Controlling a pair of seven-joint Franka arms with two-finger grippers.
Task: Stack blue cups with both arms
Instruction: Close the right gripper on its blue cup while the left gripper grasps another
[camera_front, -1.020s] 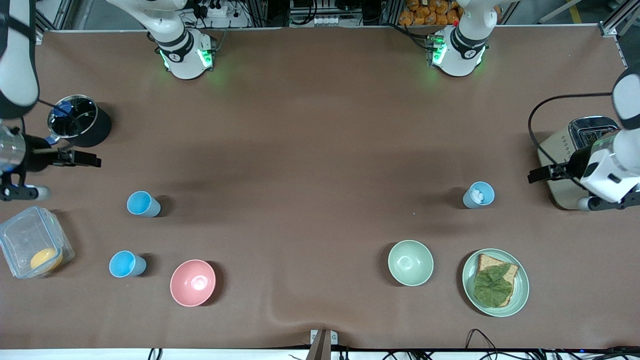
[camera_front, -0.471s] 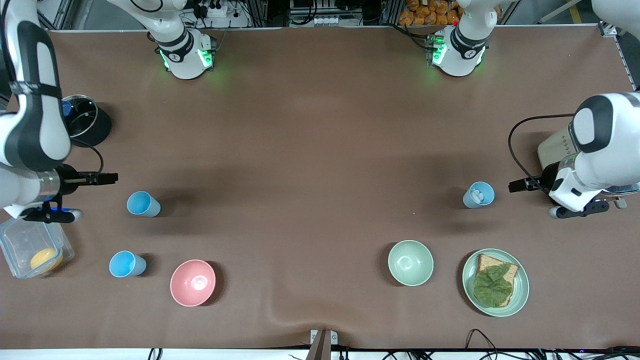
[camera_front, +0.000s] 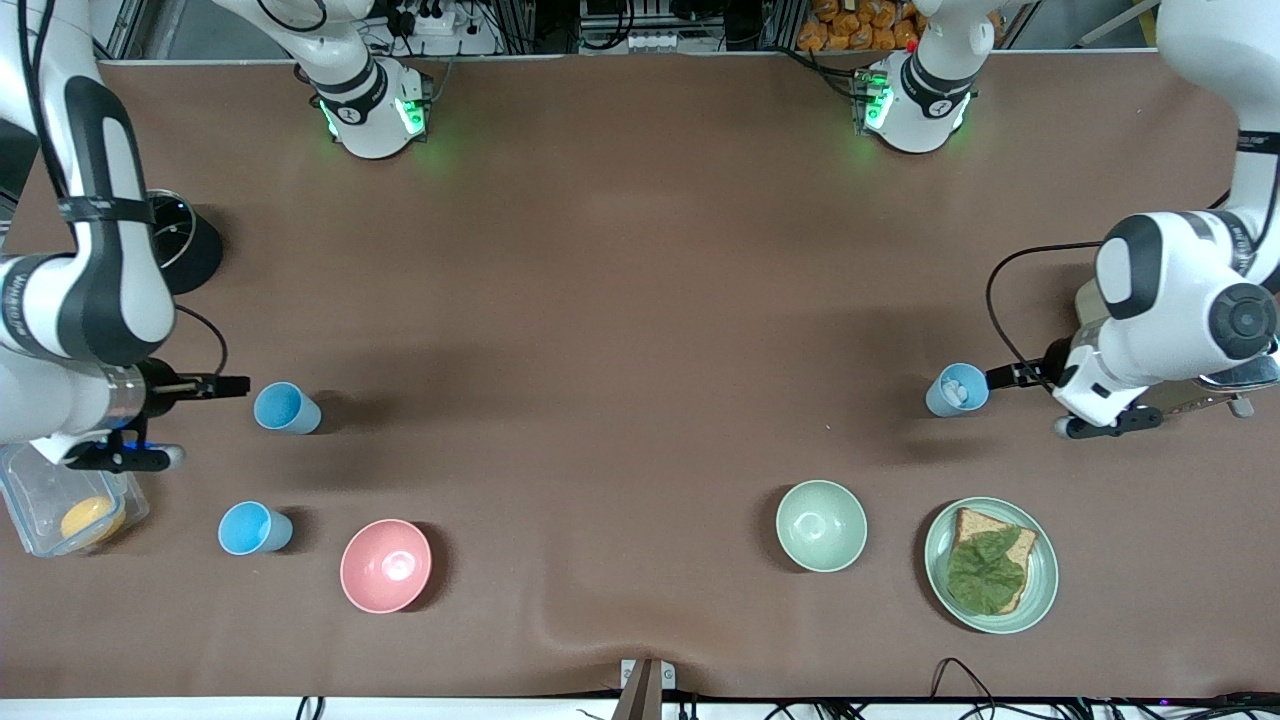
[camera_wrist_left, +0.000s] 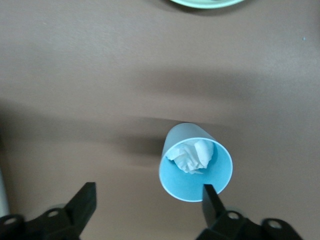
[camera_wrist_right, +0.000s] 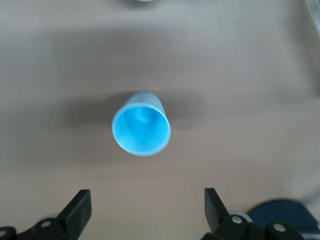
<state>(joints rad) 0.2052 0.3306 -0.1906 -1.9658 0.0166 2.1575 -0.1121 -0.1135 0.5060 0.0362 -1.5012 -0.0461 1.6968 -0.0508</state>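
Observation:
My right gripper is going to grab the bright sky-blue cup next by its rim, to stack it with the grey-blue cup.
A bright sky-blue cup stands upright toward the right arm's end of the table, and shows in the right wrist view. My right gripper is open and empty, just beside it and apart from it. A second sky-blue cup stands nearer the front camera. A grey-blue cup with a white crumpled bit inside stands toward the left arm's end. My left gripper is open beside it, with one finger at its rim.
A pink bowl sits beside the second sky-blue cup. A pale green bowl and a plate with bread and lettuce lie nearer the front camera than the grey-blue cup. A clear container, a black pot and a toaster stand at the table's ends.
Both arms have swung in from the table's ends. The right gripper has come close to the sky-blue cup, and the left gripper has reached the grey-blue cup. No cup has moved.

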